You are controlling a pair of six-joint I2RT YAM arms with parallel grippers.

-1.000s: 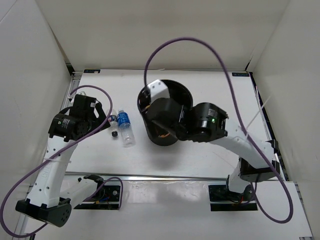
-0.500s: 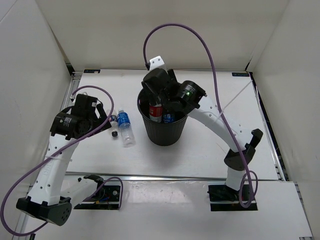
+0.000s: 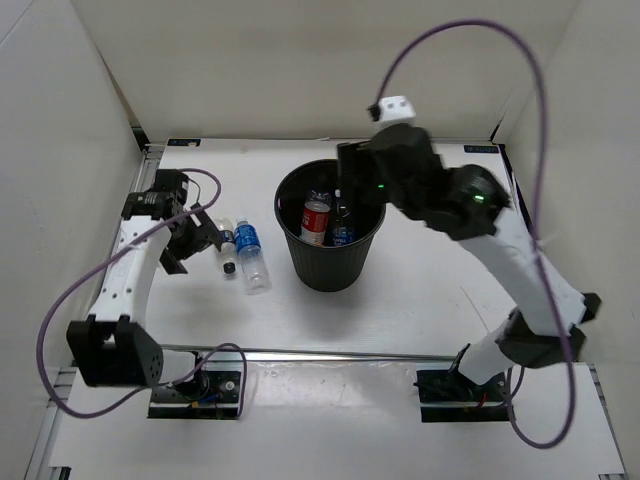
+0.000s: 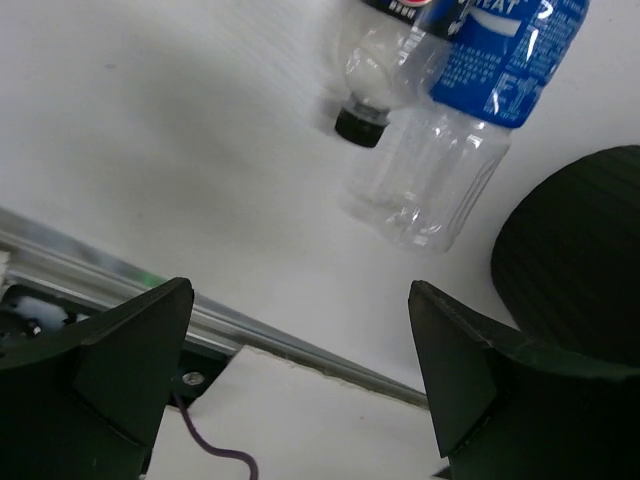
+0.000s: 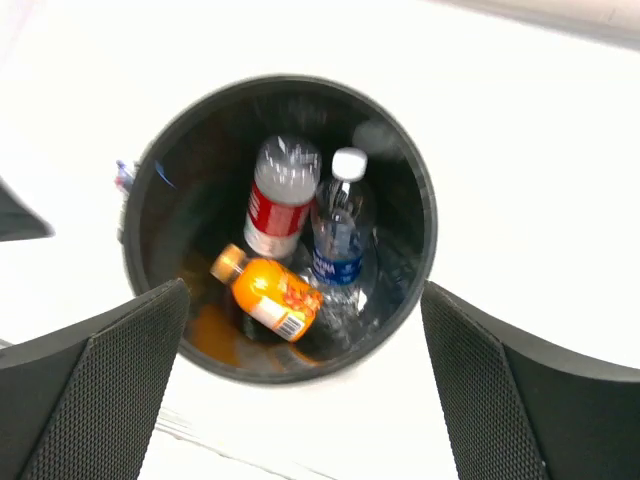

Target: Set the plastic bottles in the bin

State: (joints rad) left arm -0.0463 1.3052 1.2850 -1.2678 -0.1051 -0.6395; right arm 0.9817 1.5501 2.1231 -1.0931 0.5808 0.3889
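Observation:
The left gripper's fingers are open and short of the clear plastic bottle, so the bottle would stay on the tabletop if the robot lifted its left gripper now.
The black bin [image 3: 330, 272] stands mid-table. Inside it lie an orange bottle [image 5: 268, 292], a red-labelled bottle [image 5: 278, 200] and a blue-labelled clear bottle [image 5: 340, 230]. My right gripper [image 5: 305, 292] hangs open high above the bin's mouth [image 5: 425, 200], holding nothing; from above it [image 3: 348, 185] is over the far rim. Two more plastic bottles lie on the table left of the bin: a clear blue-labelled one [image 3: 251, 256] [image 4: 470, 130] and one with a black cap [image 3: 227, 247] [image 4: 385, 60], touching. My left gripper [image 3: 197, 240] [image 4: 300, 295] is open just left of them, empty.
A metal rail [image 4: 300, 345] runs along the table's near edge, with a purple cable [image 4: 215, 450] below it. White walls close in the table at the left, back and right. The bin's side [image 4: 580, 250] is close to the right of the loose bottles.
My right gripper has opened and lifted up out of the bin, towards the back right. My left arm has shifted a little, its gripper still open beside the two loose bottles.

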